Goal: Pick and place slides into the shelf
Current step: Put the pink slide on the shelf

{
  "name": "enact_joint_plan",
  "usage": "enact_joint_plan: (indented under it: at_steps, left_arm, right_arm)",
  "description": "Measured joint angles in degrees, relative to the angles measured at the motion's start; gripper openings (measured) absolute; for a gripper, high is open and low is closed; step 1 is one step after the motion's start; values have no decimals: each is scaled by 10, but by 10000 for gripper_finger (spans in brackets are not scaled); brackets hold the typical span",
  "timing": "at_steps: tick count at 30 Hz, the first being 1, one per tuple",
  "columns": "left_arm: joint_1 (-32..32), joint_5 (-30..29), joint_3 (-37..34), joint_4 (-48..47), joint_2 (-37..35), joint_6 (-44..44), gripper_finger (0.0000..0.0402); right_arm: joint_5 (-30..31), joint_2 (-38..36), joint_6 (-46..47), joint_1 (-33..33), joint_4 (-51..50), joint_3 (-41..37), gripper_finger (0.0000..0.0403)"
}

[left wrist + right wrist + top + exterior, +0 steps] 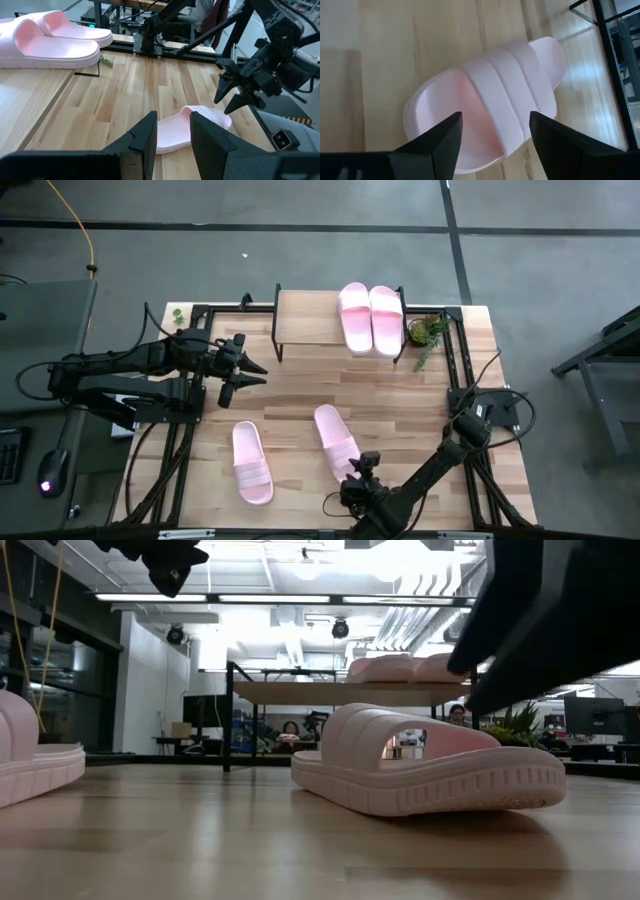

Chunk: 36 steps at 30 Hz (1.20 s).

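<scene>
My right gripper is still too high to close on the centre slide and needs to lower first. Both fingertips are above the strap's side (512,140), short of the footbed (475,137), so they would miss the slide if I closed now.
Two pale pink slides (355,318) (386,318) lie side by side, soles down, on the right half of the shelf (305,320) at the table's far edge. Two more lie soles down on the tabletop: one near left (251,463), one near centre (336,440) (490,100). My right gripper (360,470) (495,145) hangs open just above the centre slide's near end, a finger to either side of the strap, touching nothing. My left gripper (250,375) (173,132) waits in the air over the table's left, open, with nothing between its fingers.
A small potted plant (428,332) stands right of the shelf and a bit of green (178,314) sits at the far left corner. Black frame rails (462,370) run along both table sides. Bare wood (300,395) lies between the shelf and the loose slides.
</scene>
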Motion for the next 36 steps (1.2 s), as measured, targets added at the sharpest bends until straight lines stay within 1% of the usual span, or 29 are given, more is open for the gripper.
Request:
enact_joint_plan:
  at_steps: [5, 8, 11, 17, 21, 28, 36]
  left_arm:
    - [0, 0, 0, 0, 0, 0, 101]
    - [0, 0, 0, 0, 0, 0, 101]
    - [0, 0, 0, 0, 0, 0, 101]
    - [0, 0, 0, 0, 0, 0, 101]
    - [0, 0, 0, 2, 0, 0, 101]
    - [0, 0, 0, 2, 0, 0, 101]
    - [0, 0, 0, 2, 0, 0, 101]
  right_arm:
    - [-1, 21, 1, -2, -12, 0, 222]
    - [10, 28, 21, -5, -24, 0, 222]
    - [19, 29, 38, -10, -30, 0, 222]
    - [20, 29, 27, -17, -30, 0, 222]
    - [37, 29, 35, -17, -30, 0, 222]
    - [39, 29, 42, -19, -30, 0, 222]
    - [58, 29, 42, -20, -29, 0, 222]
